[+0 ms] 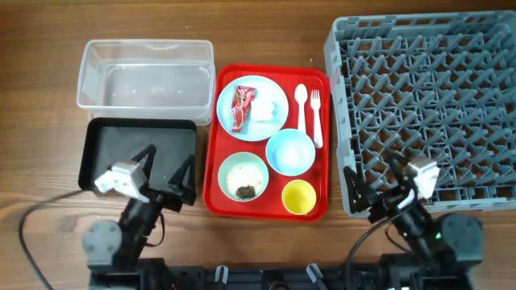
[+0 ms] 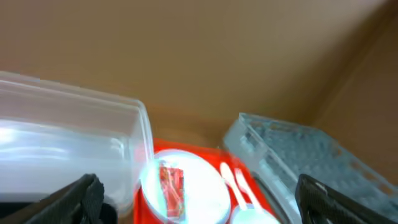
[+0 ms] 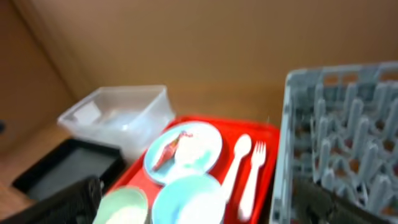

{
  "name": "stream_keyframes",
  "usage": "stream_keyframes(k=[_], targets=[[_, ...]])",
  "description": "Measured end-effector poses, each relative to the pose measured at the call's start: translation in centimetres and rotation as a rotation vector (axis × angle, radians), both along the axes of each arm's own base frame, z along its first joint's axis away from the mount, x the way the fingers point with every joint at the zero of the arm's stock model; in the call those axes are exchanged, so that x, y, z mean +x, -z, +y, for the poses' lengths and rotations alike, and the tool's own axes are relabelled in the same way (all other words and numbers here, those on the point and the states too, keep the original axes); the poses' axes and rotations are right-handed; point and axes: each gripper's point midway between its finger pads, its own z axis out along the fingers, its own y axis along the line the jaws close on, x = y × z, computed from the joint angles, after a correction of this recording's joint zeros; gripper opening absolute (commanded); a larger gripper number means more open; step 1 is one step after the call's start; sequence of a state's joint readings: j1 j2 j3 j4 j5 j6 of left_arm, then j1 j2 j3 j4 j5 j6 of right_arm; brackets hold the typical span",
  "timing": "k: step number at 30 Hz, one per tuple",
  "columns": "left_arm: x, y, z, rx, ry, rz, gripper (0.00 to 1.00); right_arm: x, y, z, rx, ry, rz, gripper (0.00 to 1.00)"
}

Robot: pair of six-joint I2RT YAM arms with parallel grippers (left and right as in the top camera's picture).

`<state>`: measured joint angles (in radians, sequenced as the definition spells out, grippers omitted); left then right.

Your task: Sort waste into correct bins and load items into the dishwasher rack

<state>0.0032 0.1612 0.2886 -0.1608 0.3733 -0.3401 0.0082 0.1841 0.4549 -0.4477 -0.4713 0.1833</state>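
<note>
My left gripper grabs the yellow cup [image 1: 298,196] by its rim next, which leaves the cup's base free for my right gripper to rack it.
On the red tray, a light blue plate [image 1: 252,97] carries the red wrapper [image 1: 241,108] and the white tissue ball [image 1: 267,109]. The white spoon [image 1: 301,106] and fork [image 1: 316,115] lie to its right. Below are the light blue bowl [image 1: 290,151], the pale green bowl [image 1: 243,179] with food scraps [image 1: 245,190], and the yellow cup [image 1: 298,196]. The clear tub [image 1: 145,72] and black tray [image 1: 137,149] stand on the left, the grey rack [image 1: 427,105] on the right. My left gripper [image 1: 165,171] is open and empty over the black tray's near right corner. My right gripper [image 1: 376,182] is open and empty at the rack's near left corner.
The red serving tray [image 1: 321,211] sits between the bins and the rack. In the left wrist view the tub [image 2: 74,137], plate [image 2: 199,186] and rack [image 2: 292,149] lie ahead. The right wrist view shows the plate [image 3: 205,140], fork [image 3: 252,177] and rack [image 3: 348,124]. Cables trail at the near edge.
</note>
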Motion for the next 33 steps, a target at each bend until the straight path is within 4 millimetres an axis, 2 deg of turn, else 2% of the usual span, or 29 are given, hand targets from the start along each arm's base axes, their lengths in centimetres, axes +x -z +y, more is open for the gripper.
stream_keyframes(k=[1,3,4,5,7,8,10,12,14,15,16,17,19,21,22,24,26,27,28,29,30,33], targets=[[-0.1,-0.2,-0.3,-0.003,0.017,0.062,1.00,-0.3,0.0,0.1,-0.007,-0.010,0.066,1.00],[0.2,-2.0,-1.1,-0.018,0.067,0.218,1.00,-0.4,-1.7,0.3,-0.017,-0.028,0.189,1.00],[0.3,-2.6,-1.4,-0.025,0.087,0.306,1.00,-0.3,-3.2,0.4,-0.018,-0.034,0.232,1.00],[0.5,-3.9,-1.8,-0.035,0.110,0.380,1.00,0.0,-4.9,0.4,-0.018,-0.037,0.268,1.00],[1.1,-6.9,-2.7,-0.056,0.162,0.413,1.00,0.2,-6.9,0.8,-0.008,-0.056,0.320,1.00],[1.4,-9.5,-3.8,-0.070,0.234,0.380,1.00,0.4,-7.2,0.9,-0.008,-0.064,0.333,1.00],[1.2,-10.5,-5.5,-0.090,0.341,0.385,1.00,0.5,-6.0,0.8,-0.022,-0.065,0.398,1.00],[0.7,-8.9,-7.1,-0.100,0.412,0.481,1.00,0.9,-4.5,0.2,-0.036,-0.031,0.470,1.00],[-0.3,-4.8,-9.9,-0.049,0.483,0.671,0.99,1.5,-2.5,-1.0,-0.043,0.050,0.571,1.00],[-0.5,-3.7,-10.9,-0.015,0.501,0.714,0.90,1.7,-2.1,-1.2,-0.042,0.069,0.591,1.00],[-1.4,-2.6,-12.9,0.039,0.560,0.747,0.74,2.0,-1.8,-1.5,-0.034,0.091,0.613,1.00],[-2.7,-1.0,-15.6,0.123,0.639,0.784,0.75,2.1,-1.7,-1.6,-0.030,0.100,0.621,1.00],[-3.8,2.1,-18.1,0.277,0.653,0.827,0.78,2.1,-1.6,-1.7,-0.016,0.117,0.632,1.00],[-4.9,6.4,-20.3,0.444,0.641,0.899,0.79,2.1,-1.6,-1.7,-0.003,0.127,0.637,1.00],[-4.8,8.6,-20.7,0.507,0.609,0.945,0.76,2.1,-1.6,-1.8,0.004,0.133,0.641,1.00],[-4.6,11.1,-21.1,0.550,0.567,1.004,0.69,2.1,-1.6,-1.8,0.023,0.143,0.650,1.00],[-4.7,14.3,-21.3,0.595,0.520,1.095,0.64,2.1,-1.6,-1.8,0.035,0.150,0.656,1.00],[-4.7,16.0,-21.3,0.614,0.494,1.138,0.56,2.1,-1.6,-1.8,0.038,0.151,0.658,1.00],[-4.4,17.1,-21.5,0.618,0.469,1.160,0.39,2.1,-1.6,-1.8,0.043,0.154,0.660,1.00],[-4.2,17.2,-21.7,0.603,0.458,1.161,0.13,2.1,-1.6,-1.8,0.046,0.155,0.662,1.00],[-4.1,17.2,-21.8,0.597,0.453,1.160,0.04,2.1,-1.6,-1.8,0.050,0.157,0.664,1.00],[-4.1,17.5,-21.7,0.584,0.429,1.181,0.04,2.1,-1.6,-1.8,0.072,0.169,0.674,1.00]])
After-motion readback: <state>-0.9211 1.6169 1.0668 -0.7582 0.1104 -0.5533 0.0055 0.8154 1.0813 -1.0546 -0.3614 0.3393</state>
